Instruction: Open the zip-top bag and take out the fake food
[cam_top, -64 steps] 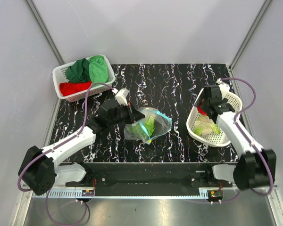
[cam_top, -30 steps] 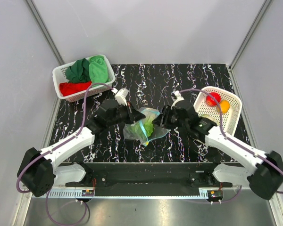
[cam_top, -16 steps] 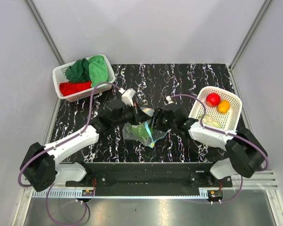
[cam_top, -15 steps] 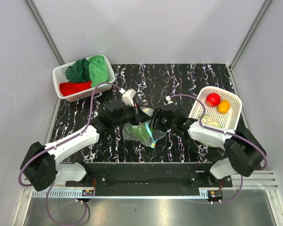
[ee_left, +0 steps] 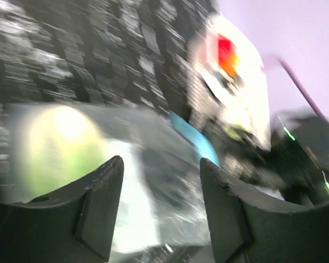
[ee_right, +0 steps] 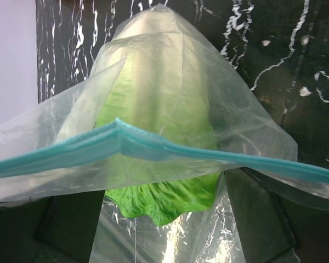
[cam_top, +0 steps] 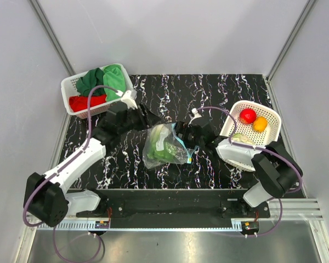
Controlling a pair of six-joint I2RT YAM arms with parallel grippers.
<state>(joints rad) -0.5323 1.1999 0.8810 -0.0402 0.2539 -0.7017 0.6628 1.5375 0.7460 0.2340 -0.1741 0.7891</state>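
Next, my right gripper grabs the green leafy fake food by its leaf end at the bag's opening [ee_right: 163, 201] to remove it.
The zip-top bag [cam_top: 162, 147] lies mid-table, its teal zip strip [ee_right: 153, 145] facing my right gripper [cam_top: 183, 137]. That gripper [ee_right: 164, 222] is open, with a finger on either side of the bag's mouth. A green leafy piece [ee_right: 162, 192] of fake food pokes out between the fingers, untouched. The same piece's pale stalk end [ee_right: 153, 76] sits deeper inside the bag. My left gripper [cam_top: 149, 120] stands open just up-left of the bag [ee_left: 153, 181], holding nothing; its view is blurred. A red piece [cam_top: 248, 115], an orange [cam_top: 260, 124] and a pale piece [cam_top: 242, 139] lie in the right basket.
The white mesh basket [cam_top: 270, 114] holding the removed food stands at the right, close behind my right arm. A second white basket [cam_top: 70, 87] with green and red cloths [cam_top: 107, 79] is at the back left. Grey walls enclose the black marbled table [cam_top: 208, 96].
My left gripper let go of the bag and pulled back up-left. The right gripper opened wider at the bag's mouth. The bag settled lower and flatter on the table.
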